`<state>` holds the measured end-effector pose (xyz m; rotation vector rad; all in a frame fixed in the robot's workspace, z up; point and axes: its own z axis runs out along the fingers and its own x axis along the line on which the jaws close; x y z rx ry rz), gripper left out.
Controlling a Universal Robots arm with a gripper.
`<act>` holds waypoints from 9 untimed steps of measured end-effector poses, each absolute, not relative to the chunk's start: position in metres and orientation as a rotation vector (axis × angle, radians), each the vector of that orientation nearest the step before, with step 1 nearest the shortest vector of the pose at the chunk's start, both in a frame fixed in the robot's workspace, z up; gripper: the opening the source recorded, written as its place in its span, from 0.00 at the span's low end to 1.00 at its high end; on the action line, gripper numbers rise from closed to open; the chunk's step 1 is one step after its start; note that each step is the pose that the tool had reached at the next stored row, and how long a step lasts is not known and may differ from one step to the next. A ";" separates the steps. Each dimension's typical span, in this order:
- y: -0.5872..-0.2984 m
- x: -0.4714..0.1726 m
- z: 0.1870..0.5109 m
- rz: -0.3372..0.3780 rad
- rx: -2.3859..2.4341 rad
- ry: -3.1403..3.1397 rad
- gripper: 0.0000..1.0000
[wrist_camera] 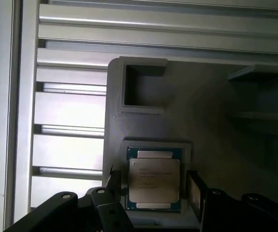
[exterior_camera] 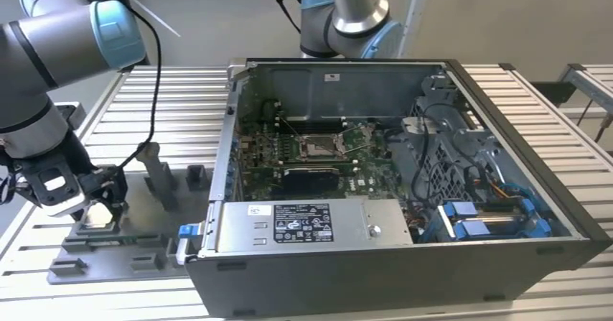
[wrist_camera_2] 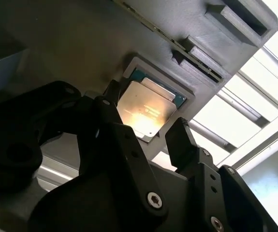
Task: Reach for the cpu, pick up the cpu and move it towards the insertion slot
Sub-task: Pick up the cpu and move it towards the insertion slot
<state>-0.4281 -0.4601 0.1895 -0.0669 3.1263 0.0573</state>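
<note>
Next, my gripper grabs the cpu [wrist_camera: 154,180] by its opposite side edges, since it lies flat in a shallow tray pocket [wrist_camera: 187,151] with thin gaps beside it.
The cpu [wrist_camera: 154,180] is a small silver-topped square chip lying flat in a shallow pocket of the grey plastic tray [wrist_camera: 143,121]. My gripper [wrist_camera: 154,187] hangs low over it, open, with one black finger on each side of the chip and a thin gap at both edges. The second wrist view shows the same: cpu [wrist_camera_2: 146,108] between the fingers [wrist_camera_2: 180,137]. In the exterior view my gripper [exterior_camera: 93,210] is at the tray [exterior_camera: 96,248] on the exterior view's left. The insertion slot [exterior_camera: 319,145] sits on the green board inside the computer case.
The open computer case [exterior_camera: 383,263] takes up the middle and the exterior view's right, its tall wall standing between the tray and the slot. Upright grey blocks [exterior_camera: 158,181] rise from the tray beside my gripper. My arm's base [exterior_camera: 349,19] stands behind the case.
</note>
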 end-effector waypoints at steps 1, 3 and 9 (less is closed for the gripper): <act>-0.460 -0.428 0.189 0.057 -0.067 3.126 1.00; -0.460 -0.428 0.188 0.057 -0.067 3.126 1.00; -0.460 -0.428 0.188 0.057 -0.067 3.126 1.00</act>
